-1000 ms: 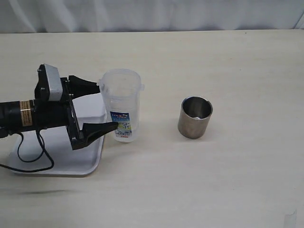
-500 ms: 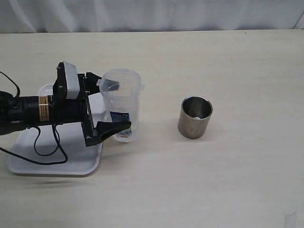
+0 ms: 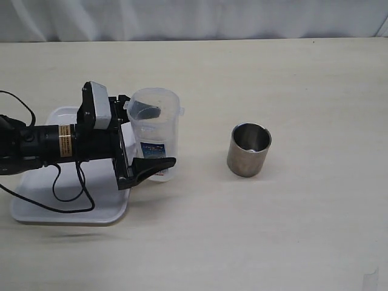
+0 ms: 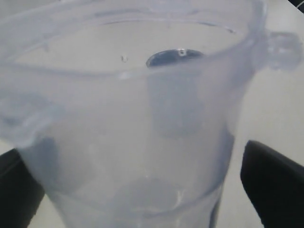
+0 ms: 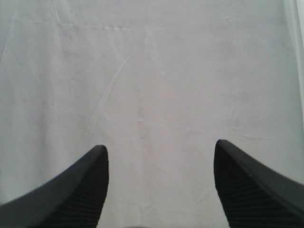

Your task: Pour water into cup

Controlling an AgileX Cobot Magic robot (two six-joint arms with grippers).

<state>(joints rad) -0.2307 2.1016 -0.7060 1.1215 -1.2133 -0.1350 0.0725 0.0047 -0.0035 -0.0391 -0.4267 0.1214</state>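
The front finger is low at the blue-white label [image 3: 153,151] on the container [image 3: 155,118]. I should raise my left gripper and move it forward before I close it.
The steel cup [image 3: 249,149] stands upright on the table, right of centre. A translucent plastic container [image 3: 156,130] with a blue-white label stands at the tray's right edge. My left gripper [image 3: 162,136] is open, with one finger in front of the container and one behind it. In the left wrist view the container [image 4: 133,133] fills the frame between the dark fingers [image 4: 273,185], with a gap on one side. The water shows only as a faint sheen low in the container [image 4: 152,197]. My right gripper [image 5: 159,185] is open and empty, and is out of the exterior view.
A white tray [image 3: 36,203] lies at the front left under my left arm, with a black cable looped over it. A pale cloth [image 5: 152,71] fills the right wrist view. A white backdrop runs along the table's far edge.
My left gripper has moved right, and its fingers now reach round the container. The container and cup have not moved.
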